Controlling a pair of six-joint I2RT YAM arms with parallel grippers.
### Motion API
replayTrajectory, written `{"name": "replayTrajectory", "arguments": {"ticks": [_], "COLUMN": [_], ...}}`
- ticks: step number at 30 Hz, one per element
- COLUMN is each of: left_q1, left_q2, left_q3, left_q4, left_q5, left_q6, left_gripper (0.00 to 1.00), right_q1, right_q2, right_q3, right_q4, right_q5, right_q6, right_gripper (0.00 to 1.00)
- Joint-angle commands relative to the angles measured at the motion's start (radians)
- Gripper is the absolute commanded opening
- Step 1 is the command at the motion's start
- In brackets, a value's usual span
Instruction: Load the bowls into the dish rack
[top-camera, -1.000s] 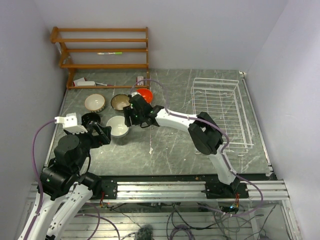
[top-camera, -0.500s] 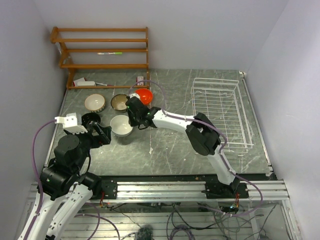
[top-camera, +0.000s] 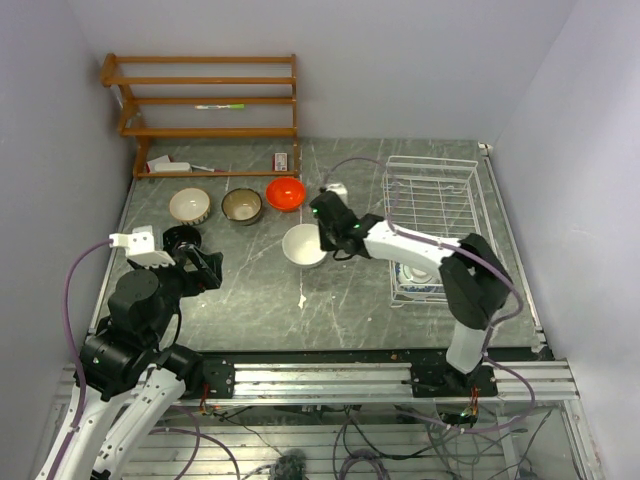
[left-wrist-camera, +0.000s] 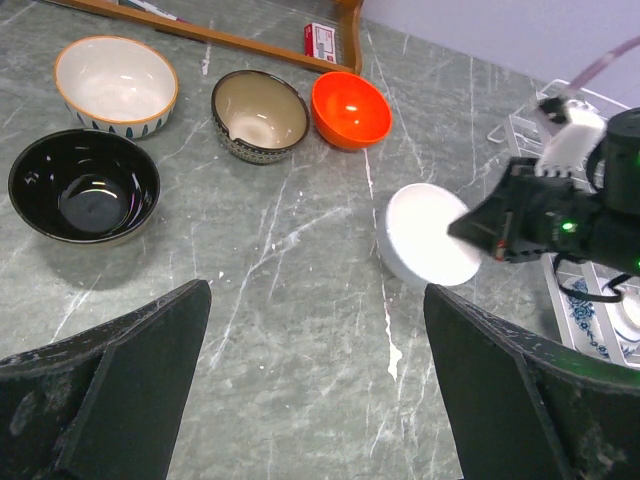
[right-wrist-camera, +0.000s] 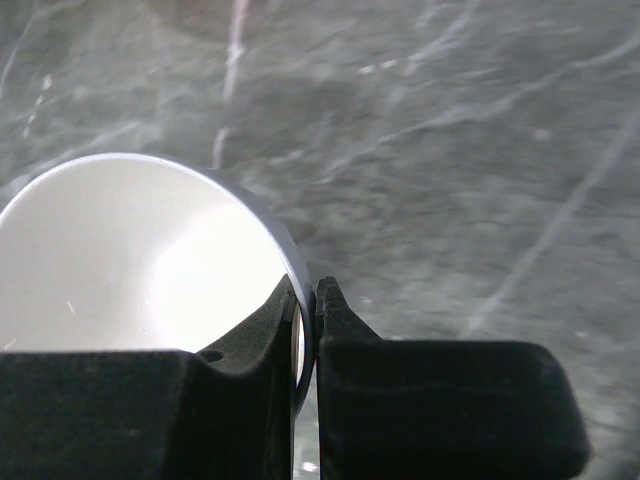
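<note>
The plain white bowl is above the table and still short of the clear spot nearer the rack (top-camera: 440, 190). My right gripper has to keep hold of the bowl and should move it about 7 cm to the right, toward the rack, and about 3 cm down before it's time to let go.
My right gripper (top-camera: 322, 240) (right-wrist-camera: 305, 285) is shut on the rim of the plain white bowl (top-camera: 303, 245) (right-wrist-camera: 140, 260) (left-wrist-camera: 432, 235), one finger inside and one outside. It holds the bowl over mid-table, left of the white wire dish rack (top-camera: 440, 190). A blue-and-white bowl (top-camera: 420, 282) lies in the rack's near end. The orange-red bowl (top-camera: 286, 192) (left-wrist-camera: 350, 108), tan-brown bowl (top-camera: 242, 205) (left-wrist-camera: 259, 113) and cream bowl (top-camera: 190, 206) (left-wrist-camera: 115, 82) sit in a row at the back left. My left gripper (top-camera: 205, 268) (left-wrist-camera: 315, 290) hangs open over bare table, holding nothing.
A black bowl (top-camera: 182, 240) (left-wrist-camera: 84, 186) sits near my left gripper, partly hidden by it in the top view. The brown wooden shelf unit (top-camera: 205, 100) stands at the back left with small items at its foot. The table (top-camera: 330, 300) is grey marble.
My right gripper has shut on the white bowl's rim and carried the bowl right, from beside the black bowl to mid-table near the rack. The left arm has not moved.
</note>
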Motion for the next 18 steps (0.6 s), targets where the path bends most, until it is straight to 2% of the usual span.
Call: {"name": "replayTrajectory", "arguments": {"ticks": [1,8,18], "left_q1": [-0.006,-0.006,-0.005], "left_q2": [-0.011,-0.015,-0.006], "left_q3": [0.017,0.017,0.019], "left_q4": [0.010,0.007,0.005], "left_q5": [-0.013,-0.019,-0.024], "left_q6": [0.005,0.001,-0.001], "left_gripper": [0.99,0.99,0.99], "right_q1": [-0.051,-0.134,-0.155], "right_q2": [-0.113,-0.143,-0.134], "right_q3": [-0.069,-0.173,-0.212], "right_q4": [0.048,0.089,0.105], "right_q5": [0.054,0.006,-0.011], "right_q6": [0.022,0.020,0.034], "right_gripper": [0.00,0.00,0.00]}}
